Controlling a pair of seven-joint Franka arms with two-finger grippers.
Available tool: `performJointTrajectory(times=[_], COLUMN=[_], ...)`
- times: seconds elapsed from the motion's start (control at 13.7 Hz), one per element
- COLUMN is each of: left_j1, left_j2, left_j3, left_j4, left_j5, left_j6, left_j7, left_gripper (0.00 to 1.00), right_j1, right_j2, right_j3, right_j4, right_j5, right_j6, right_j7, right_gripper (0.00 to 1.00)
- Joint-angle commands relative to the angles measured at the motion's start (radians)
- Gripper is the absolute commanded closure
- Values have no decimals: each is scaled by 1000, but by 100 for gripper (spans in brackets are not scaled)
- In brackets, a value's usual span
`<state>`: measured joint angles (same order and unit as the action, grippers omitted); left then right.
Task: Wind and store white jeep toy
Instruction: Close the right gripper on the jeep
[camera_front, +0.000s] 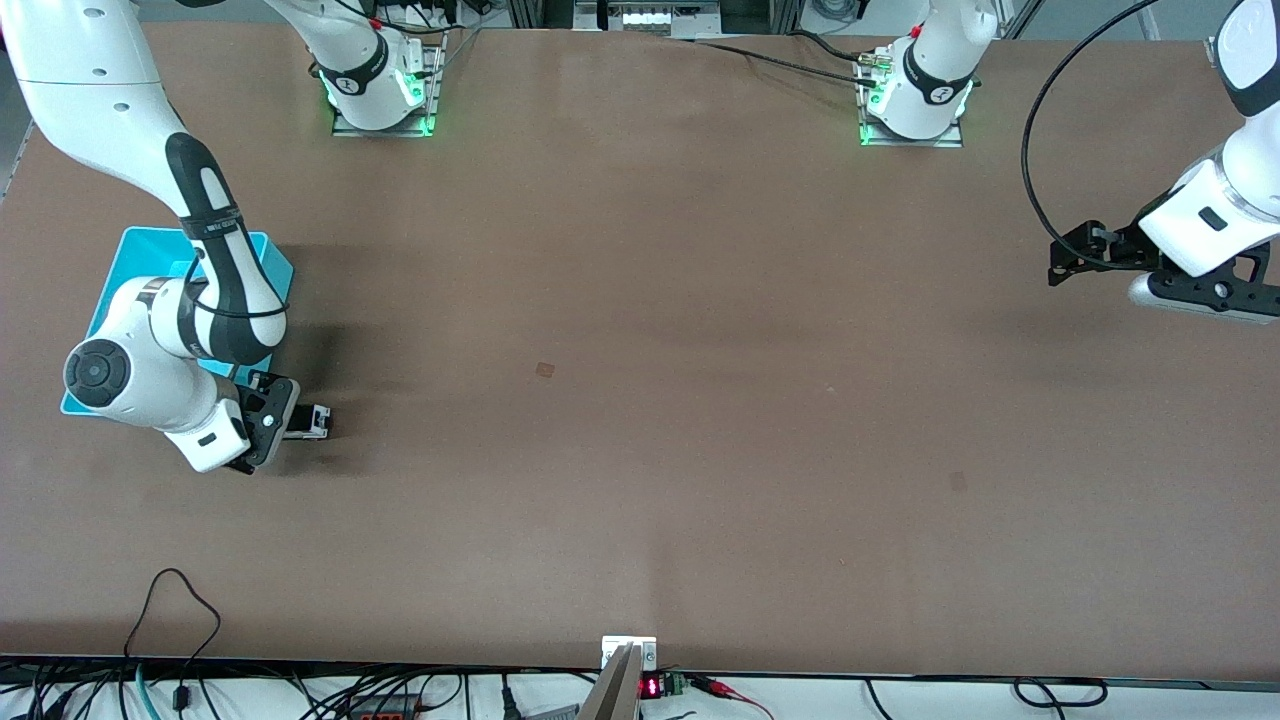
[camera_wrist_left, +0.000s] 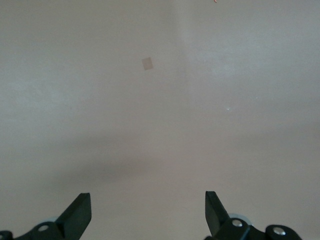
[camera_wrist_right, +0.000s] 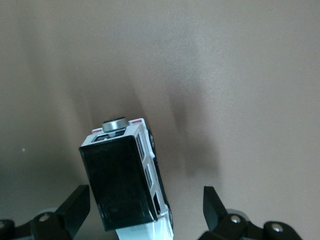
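My right gripper will grab the white jeep toy by its black-roofed body next, to store it in the turquoise bin.
The white jeep toy, black-roofed with silver trim, stands on the brown table toward the right arm's end, nearer to the front camera than the turquoise bin. My right gripper is low at the jeep and open. In the right wrist view the jeep lies between the spread fingers of the right gripper, closer to one, with a gap to the other. The left gripper hangs open over bare table at the left arm's end, and the left wrist view shows this gripper with nothing between its fingers.
The right arm's elbow and forearm cover much of the turquoise bin. A small dark patch marks the table's middle. Cables and a mounted bracket run along the table's front edge. The arm bases stand at the back edge.
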<state>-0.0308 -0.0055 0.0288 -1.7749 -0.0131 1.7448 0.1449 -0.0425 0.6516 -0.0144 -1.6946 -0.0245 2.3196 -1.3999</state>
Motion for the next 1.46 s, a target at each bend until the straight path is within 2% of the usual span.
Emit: performJointTrajectory(times=[0.0,0.29,0.37,0.44,0.51,0.73,0.81,0.95,1.17,1.39], left_j1=[-3,3,3,3,5,6,6,6,6,6], left_j2=[-10,-10,-10,-10,-10,-10,-11,-11,-13,-14], left_j3=[11,14,13,13,13,10,8,6,6,3], left_j4=[6,12,14,14,14,14,14,14,14,14], left_j5=[16,16,16,16,16,16,16,16,16,16], left_j6=[-18,-11,-16,-18,-16,-21,-21,-24,-28,-39], left_j7=[-2,2,4,4,4,2,-1,-2,-5,-8], left_gripper=[0,0,0,0,0,0,0,0,0,0], right_j1=[-11,-14,-16,-17,-17,-19,-17,-17,-5,-8], right_j2=[-6,-6,-6,-6,-7,-7,-10,-21,-52,-107], right_j3=[11,11,11,11,11,17,21,45,48,42], right_j4=[-28,-54,-54,-53,-53,-48,-46,-24,30,35], right_j5=[12,14,12,14,14,14,12,15,80,84], right_j6=[27,59,60,60,60,60,60,53,38,14], right_j7=[-27,-28,-34,-59,-73,-125,-149,-142,-107,14], right_gripper=[0,0,3,40,59,95,100,100,100,100])
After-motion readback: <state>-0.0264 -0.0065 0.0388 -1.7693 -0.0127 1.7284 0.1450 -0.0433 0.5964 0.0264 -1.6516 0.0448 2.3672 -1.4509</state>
